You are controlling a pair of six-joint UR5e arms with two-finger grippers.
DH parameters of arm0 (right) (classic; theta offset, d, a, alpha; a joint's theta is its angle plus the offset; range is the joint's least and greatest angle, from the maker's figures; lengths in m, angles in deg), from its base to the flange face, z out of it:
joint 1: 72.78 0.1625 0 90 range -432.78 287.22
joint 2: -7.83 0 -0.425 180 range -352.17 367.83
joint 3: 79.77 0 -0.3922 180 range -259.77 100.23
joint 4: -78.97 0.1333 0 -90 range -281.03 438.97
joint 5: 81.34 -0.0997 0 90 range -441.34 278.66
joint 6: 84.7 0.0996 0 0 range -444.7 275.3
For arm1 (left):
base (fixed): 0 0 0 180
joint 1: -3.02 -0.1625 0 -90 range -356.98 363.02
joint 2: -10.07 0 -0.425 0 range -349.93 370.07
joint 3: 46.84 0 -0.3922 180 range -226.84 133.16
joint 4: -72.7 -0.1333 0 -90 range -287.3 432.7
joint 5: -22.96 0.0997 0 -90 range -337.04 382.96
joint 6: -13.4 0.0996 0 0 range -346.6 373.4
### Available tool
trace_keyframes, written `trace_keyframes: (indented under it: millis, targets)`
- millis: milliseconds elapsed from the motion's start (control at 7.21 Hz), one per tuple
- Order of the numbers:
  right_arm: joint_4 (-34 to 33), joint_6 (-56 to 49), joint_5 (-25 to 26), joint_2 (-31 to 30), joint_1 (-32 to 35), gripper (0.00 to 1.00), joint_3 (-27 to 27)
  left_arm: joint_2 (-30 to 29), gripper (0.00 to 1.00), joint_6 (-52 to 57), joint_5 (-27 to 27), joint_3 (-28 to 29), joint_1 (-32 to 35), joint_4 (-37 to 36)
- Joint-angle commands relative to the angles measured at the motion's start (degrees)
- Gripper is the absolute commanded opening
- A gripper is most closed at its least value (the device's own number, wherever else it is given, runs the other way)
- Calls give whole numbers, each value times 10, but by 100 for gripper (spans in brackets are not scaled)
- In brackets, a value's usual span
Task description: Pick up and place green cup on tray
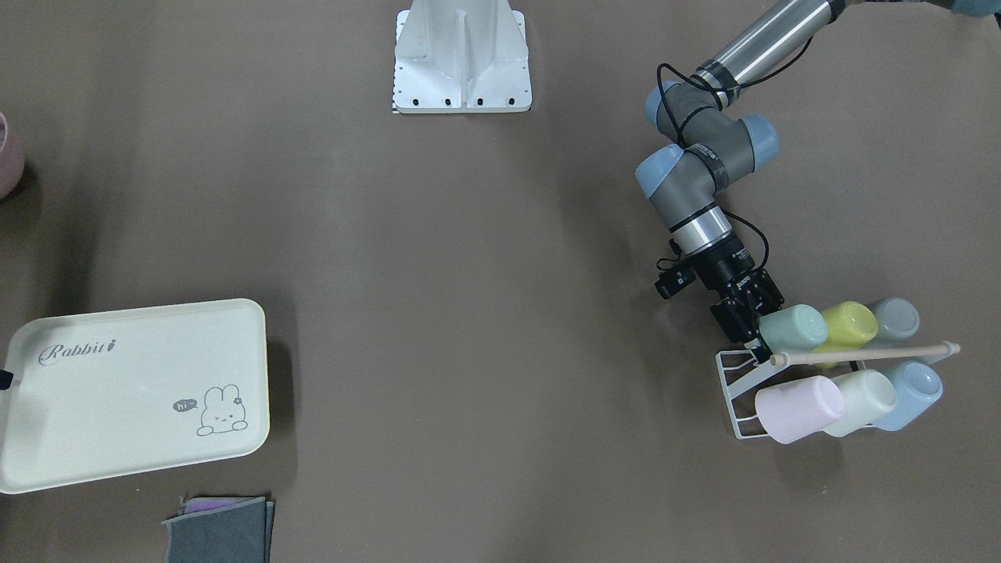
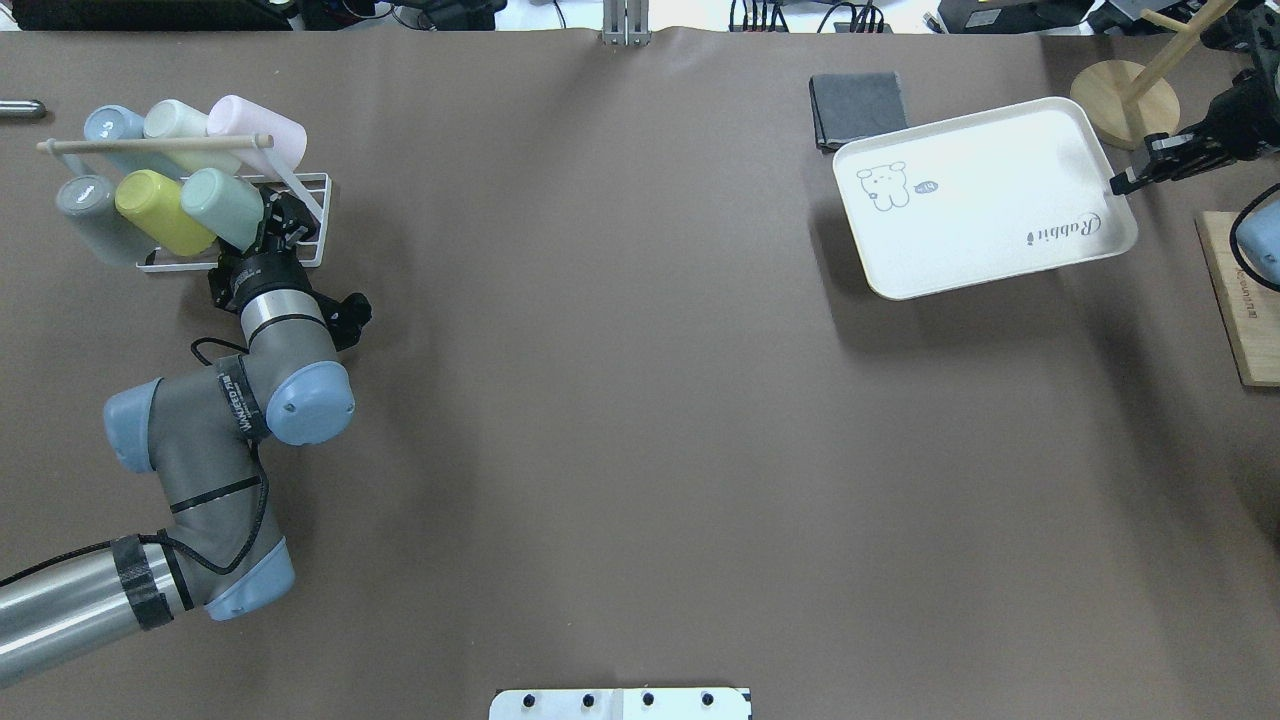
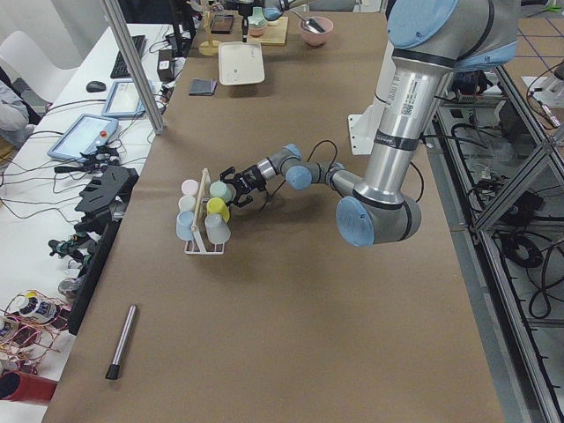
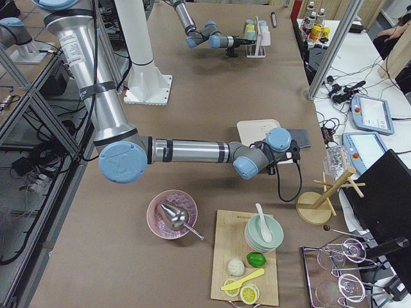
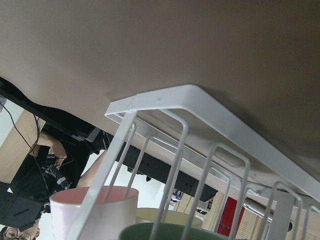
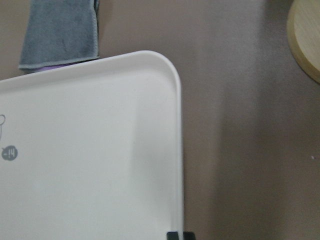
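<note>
I should lift the green cup off the rack next with my left gripper, which already holds it around the outside of its body (image 1: 772, 333). Then I can set the cup on the tray (image 1: 133, 391).
The green cup (image 1: 794, 328) stands upside down on the white wire rack (image 1: 735, 383), at the end of the row nearest my left arm; it also shows in the overhead view (image 2: 222, 205) and as a rim in the left wrist view (image 5: 170, 232). My left gripper (image 1: 755, 313) is closed on the cup near its mouth end, with jaws either side of it. The cream Rabbit tray (image 1: 133, 391) is held up above the table. My right gripper (image 2: 1120, 183) is shut on its short rim (image 6: 177, 165).
Yellow-green (image 1: 848, 324), grey (image 1: 895, 317), pink (image 1: 798, 408), cream (image 1: 860, 400) and blue (image 1: 911, 391) cups share the rack under a wooden dowel (image 1: 860, 353). A grey cloth (image 2: 858, 105) lies by the tray. A wooden stand (image 2: 1125, 100) and a cutting board (image 2: 1245, 300) are near my right arm.
</note>
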Motion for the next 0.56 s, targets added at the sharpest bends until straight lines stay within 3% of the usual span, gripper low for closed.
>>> trace_keyframes:
  millis: [0, 278, 416]
  targets:
    - [0, 40, -8, 20, -17, 0, -36, -3, 81, 18, 1, -5, 0, 0]
    - [1, 182, 11, 26, -84, 0, -109, -2, 81, 18, 1, -9, 1, 0]
    - [1, 240, 45, 32, -124, 0, -139, 0, 81, 24, 1, -18, 2, 0]
